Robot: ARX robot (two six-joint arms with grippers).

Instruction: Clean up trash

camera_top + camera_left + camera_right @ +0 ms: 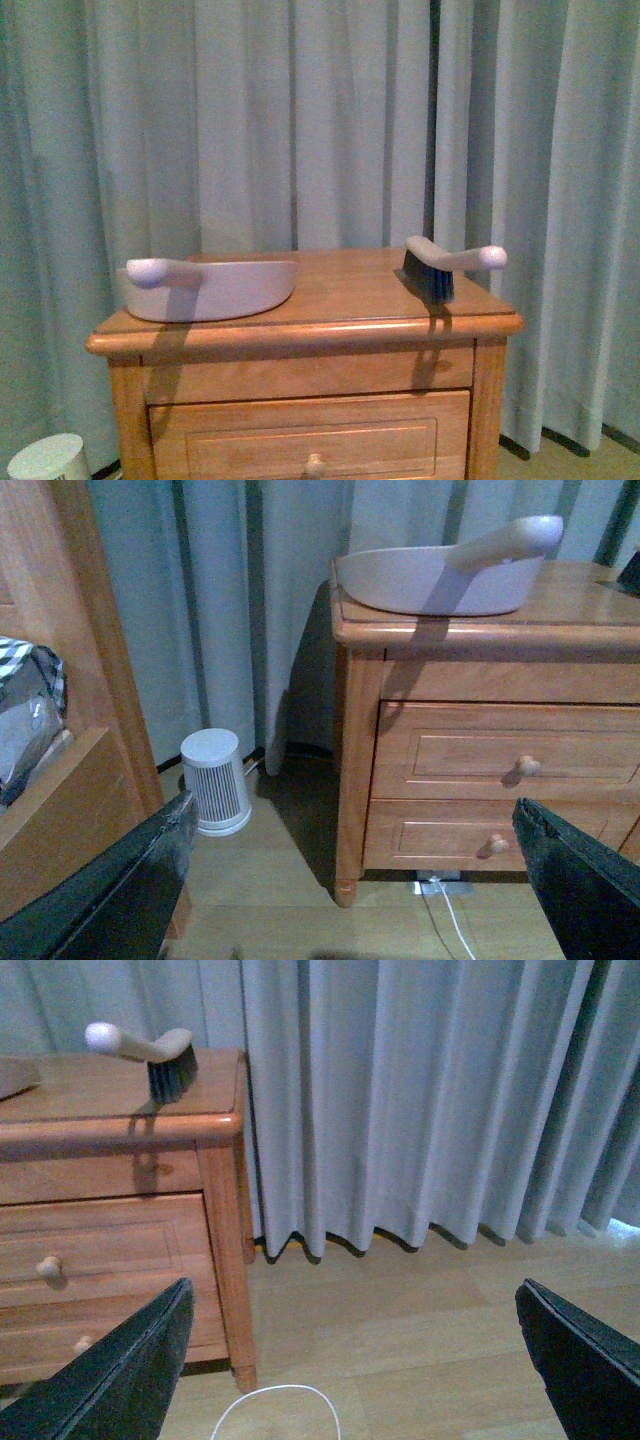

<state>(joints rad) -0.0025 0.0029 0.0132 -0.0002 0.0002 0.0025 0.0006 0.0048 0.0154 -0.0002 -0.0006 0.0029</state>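
Note:
The pan of the dustpan is far wider than the robot's fingers, so the left gripper will next grab the dustpan by its narrow handle [163, 272].
No crumpled white wad of trash shows in any view; it is hidden or out of view. A beige-pink dustpan [210, 287] lies on the left of the wooden nightstand [400, 325], its handle pointing left; it also shows in the left wrist view [440, 575]. A hand brush [445, 265] with dark bristles lies on the right of the nightstand top and shows in the right wrist view [150, 1055]. My left gripper [355, 880] is open and empty, raised before the nightstand at about the height of its top. My right gripper [355, 1360] is open and empty above the floor right of the nightstand.
Grey curtains [300, 120] hang behind the nightstand. A small white cylindrical appliance [215, 780] stands on the floor left of it. A wooden bed frame [70, 780] with bedding is at far left. A white cable [275, 1405] lies on the wooden floor.

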